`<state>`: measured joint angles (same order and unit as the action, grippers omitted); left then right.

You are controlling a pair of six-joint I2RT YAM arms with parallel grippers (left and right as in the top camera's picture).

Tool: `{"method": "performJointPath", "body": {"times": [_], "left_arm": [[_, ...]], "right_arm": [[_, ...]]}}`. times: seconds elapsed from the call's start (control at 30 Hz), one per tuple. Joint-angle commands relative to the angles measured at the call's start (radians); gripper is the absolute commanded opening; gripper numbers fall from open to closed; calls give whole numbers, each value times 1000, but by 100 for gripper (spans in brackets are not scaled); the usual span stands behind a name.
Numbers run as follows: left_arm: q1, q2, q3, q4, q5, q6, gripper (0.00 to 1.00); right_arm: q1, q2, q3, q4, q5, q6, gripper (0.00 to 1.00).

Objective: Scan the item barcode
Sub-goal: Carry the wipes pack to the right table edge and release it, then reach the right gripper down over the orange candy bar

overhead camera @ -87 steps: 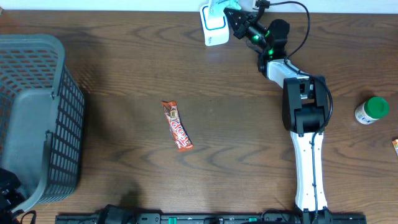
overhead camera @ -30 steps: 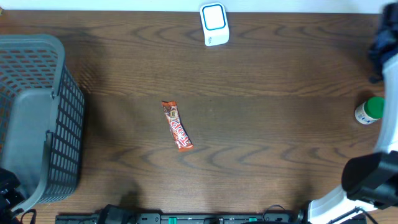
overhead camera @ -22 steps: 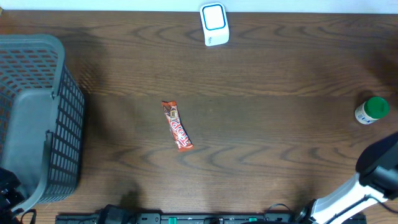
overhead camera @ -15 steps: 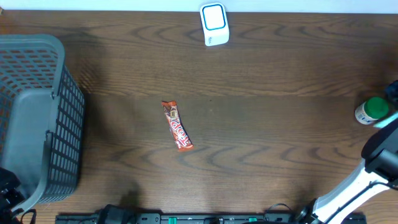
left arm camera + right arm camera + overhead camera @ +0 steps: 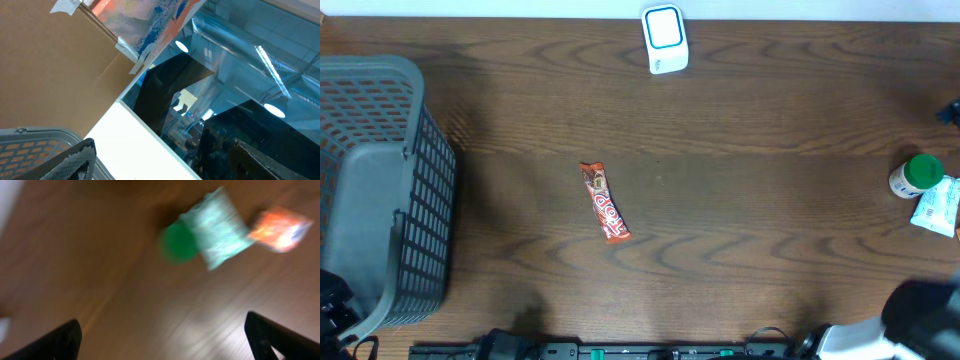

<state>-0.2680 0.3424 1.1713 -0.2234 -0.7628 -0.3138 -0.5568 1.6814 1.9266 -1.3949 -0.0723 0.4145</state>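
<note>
My right gripper next needs to grab one end of the red candy bar, leaving its long body free to turn and scan.
A pale green packet (image 5: 937, 207) lies flat at the table's right edge, touching a green-capped bottle (image 5: 917, 176). In the blurred right wrist view the same packet (image 5: 215, 227) sits beside the green cap (image 5: 178, 242), well ahead of my right gripper (image 5: 161, 325), which is open and empty above bare wood. The white scanner (image 5: 665, 38) stands at the far edge. A red candy bar (image 5: 605, 202) lies mid-table. My left gripper (image 5: 164, 150) is open and empty, pointing upward off the table.
A grey mesh basket (image 5: 380, 190) fills the left side, and its rim (image 5: 30, 137) shows in the left wrist view. An orange packet (image 5: 280, 230) lies just beyond the pale one. The right arm's base (image 5: 925, 315) sits at the bottom right corner.
My right gripper has gone from shut to wide open. The pale green packet now lies beside the bottle, where it was absent before. The right arm has swung along the right edge.
</note>
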Motion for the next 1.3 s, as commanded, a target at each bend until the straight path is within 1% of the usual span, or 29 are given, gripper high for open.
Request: {"method": "performJointPath", "body": {"times": [0.0,0.07,0.17,0.2,0.23,0.33,0.37,0.43,0.47,0.57,0.6,0.67,0.7,0.73,0.83,0.87,0.9,0.93,0.97,1.03,1.17,1.27], "left_arm": [[6,-7,2,6,-9,16,85],[6,-7,2,6,-9,16,85],[6,-7,2,5,-9,16,85],[6,-7,2,5,-9,16,85],[6,-7,2,5,-9,16,85],[6,-7,2,5,-9,16,85],[6,-7,2,5,-9,16,85],[6,-7,2,5,-9,16,85],[6,-7,2,5,-9,16,85],[6,-7,2,5,-9,16,85],[6,-7,2,5,-9,16,85],[6,-7,2,5,-9,16,85],[6,-7,2,5,-9,16,85],[6,-7,2,5,-9,16,85],[6,-7,2,5,-9,16,85],[6,-7,2,5,-9,16,85],[6,-7,2,5,-9,16,85],[6,-7,2,5,-9,16,85],[6,-7,2,5,-9,16,85],[6,-7,2,5,-9,16,85],[6,-7,2,5,-9,16,85],[6,-7,2,5,-9,16,85]], "right_arm": [[97,-41,6,-56,-441,-142,99],[208,-44,5,-114,-534,-280,99],[385,-43,-16,-153,-561,-486,99],[505,-43,-48,-153,-554,-574,99],[578,-43,-76,-139,-546,-598,99],[779,-42,-180,-26,-484,-573,99],[855,-41,-233,37,-454,-535,99],[959,-37,-314,134,-397,-470,99],[1041,-29,-383,223,-318,-390,99],[1197,7,-512,379,-111,-216,99],[1239,23,-543,416,-64,-185,99],[1314,60,-588,479,-38,-158,99],[1337,74,-597,498,-43,-152,99],[1357,93,-600,515,-57,-147,93],[1379,150,-600,583,-157,-162,59],[1379,168,-600,605,-186,-170,55],[1375,193,-600,629,-215,-190,57],[1371,211,-600,645,-234,-205,62],[1362,231,-600,658,-257,-222,70],[1344,267,-600,676,-295,-250,77],[1315,319,-600,714,-367,-257,78],[1312,335,-600,746,-430,-266,76]]}}
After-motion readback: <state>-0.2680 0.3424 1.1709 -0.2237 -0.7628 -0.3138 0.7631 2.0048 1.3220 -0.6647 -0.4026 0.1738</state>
